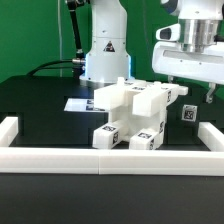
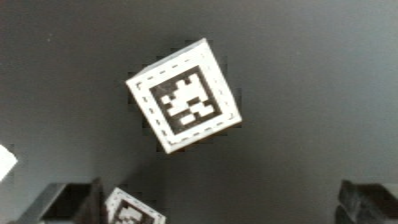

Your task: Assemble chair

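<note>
The gripper should next grab the small tagged piece by the opposite sides on either side of its tag [image 1: 184, 113] [image 2: 224, 82], so that the piece can be added to the bunched chair parts.
Several white blocky chair parts [image 1: 128, 108] with black-and-white tags lie bunched in the middle of the dark table. One small tagged white piece [image 1: 186, 112] lies apart, toward the exterior view's right. My gripper [image 1: 198, 90] hangs above that piece, clear of the table. In the wrist view a white tagged block [image 2: 183, 97] lies on the dark surface, and a second tagged piece [image 2: 128, 205] shows close to one dark fingertip [image 2: 71, 200]. My gripper [image 2: 217, 205] is open, its fingers stand wide apart, and nothing is held between them.
A low white border wall [image 1: 110, 158] runs along the front, with side walls [image 1: 8, 130] at both ends. The robot base [image 1: 105, 55] stands behind the parts. The flat marker board [image 1: 76, 103] lies by the parts on the exterior view's left.
</note>
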